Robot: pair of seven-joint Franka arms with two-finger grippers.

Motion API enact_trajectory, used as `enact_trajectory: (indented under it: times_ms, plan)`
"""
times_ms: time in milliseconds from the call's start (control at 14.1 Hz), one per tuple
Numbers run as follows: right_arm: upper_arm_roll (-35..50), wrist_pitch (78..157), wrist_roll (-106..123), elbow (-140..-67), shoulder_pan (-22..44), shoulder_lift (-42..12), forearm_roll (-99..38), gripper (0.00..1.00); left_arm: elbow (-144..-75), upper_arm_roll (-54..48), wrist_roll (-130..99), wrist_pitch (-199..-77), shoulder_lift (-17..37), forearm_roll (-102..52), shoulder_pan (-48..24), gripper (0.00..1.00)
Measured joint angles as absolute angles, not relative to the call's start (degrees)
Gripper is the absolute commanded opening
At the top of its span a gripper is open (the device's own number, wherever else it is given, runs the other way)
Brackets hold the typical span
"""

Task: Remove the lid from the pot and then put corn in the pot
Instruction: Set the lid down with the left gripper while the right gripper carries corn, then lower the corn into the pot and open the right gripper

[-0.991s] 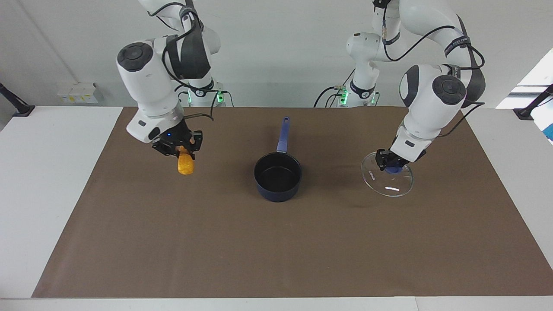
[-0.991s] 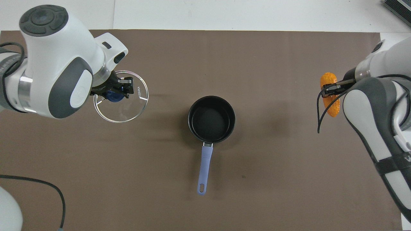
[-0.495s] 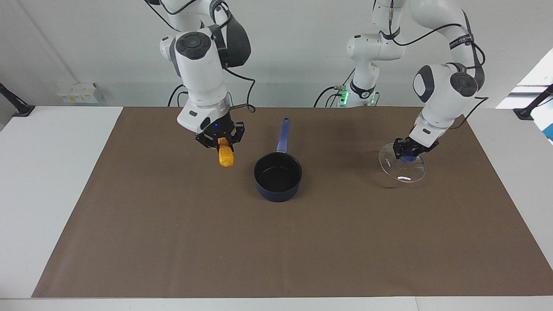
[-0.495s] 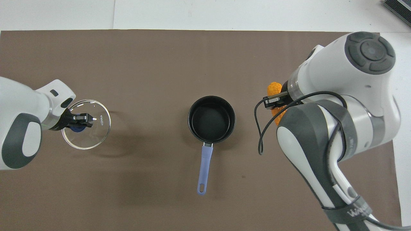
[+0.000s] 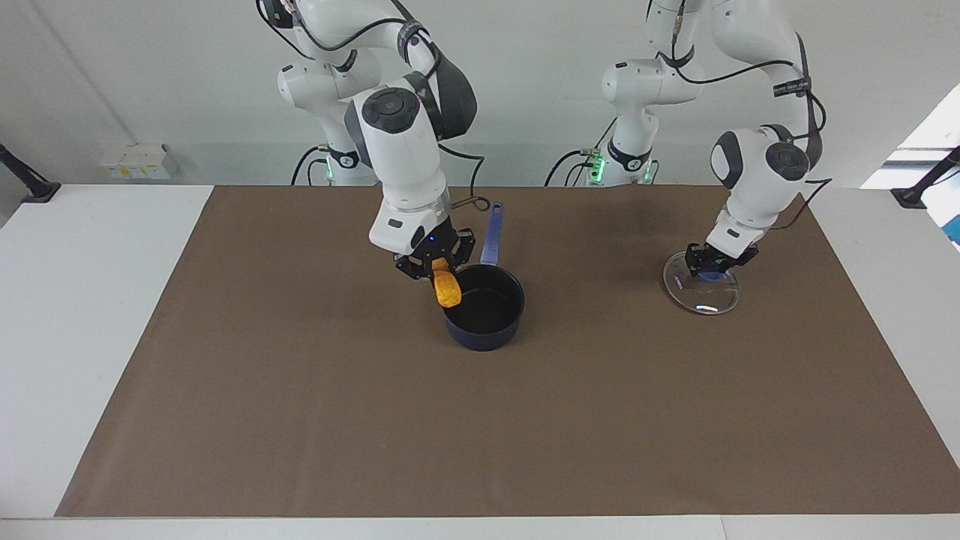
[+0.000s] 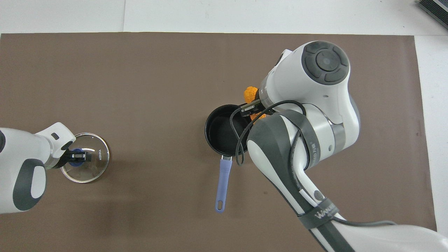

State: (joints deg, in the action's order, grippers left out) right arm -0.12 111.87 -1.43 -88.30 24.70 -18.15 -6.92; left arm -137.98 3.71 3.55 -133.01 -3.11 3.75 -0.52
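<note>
The robot's right hand should keep holding the orange corn until it has lowered it about 14 cm and moved it about 7 cm across, into the open pot, because it's too early to let go while the corn hangs beside the pot, with its ends past the pot's rim.
The dark blue pot (image 5: 484, 307) (image 6: 224, 133) stands open in the middle of the brown mat, its long handle (image 5: 491, 232) pointing toward the robots. My right gripper (image 5: 436, 268) (image 6: 252, 108) is shut on the orange corn (image 5: 448, 289) (image 6: 250, 93) and holds it roughly level, raised beside the pot's rim on the right arm's side. My left gripper (image 5: 709, 264) (image 6: 77, 156) is shut on the blue knob of the glass lid (image 5: 701, 285) (image 6: 85, 163). The lid sits low at the mat toward the left arm's end; I cannot tell whether it rests flat.
The brown mat (image 5: 480, 420) covers most of the white table (image 5: 75, 300). A small white box (image 5: 135, 161) stands at the table's edge nearest the robots, at the right arm's end.
My right gripper carried the corn from the right arm's end across to the pot's rim. My left gripper moved the lid toward the robots and lowered it close to the mat.
</note>
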Motion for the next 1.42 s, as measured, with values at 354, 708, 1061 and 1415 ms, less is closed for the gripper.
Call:
enact_trajectory:
  times_ms: [354, 708, 1061, 1415]
  plan:
    - [0.5, 113.8, 5.9, -89.9, 26.8, -21.2, -7.0, 0.00, -136.7, 3.4, 3.6, -133.1, -3.7, 3.8, -0.5, 1.00]
    - [0.6, 119.9, 6.2, -91.7, 30.6, -24.6, -6.7, 0.00, -130.7, 2.3, 3.3, -130.1, -3.1, 3.0, -2.0, 1.00]
    - [0.2, 120.4, 9.3, -92.0, 30.7, -25.9, -5.5, 0.00, -121.6, 2.0, 1.0, -124.6, 0.4, -1.0, -5.4, 1.00]
    - [0.3, 121.4, 9.6, -94.6, 31.3, -25.9, -2.9, 0.00, -111.1, 2.3, 0.9, -112.4, 2.2, -1.3, -5.5, 1.00]
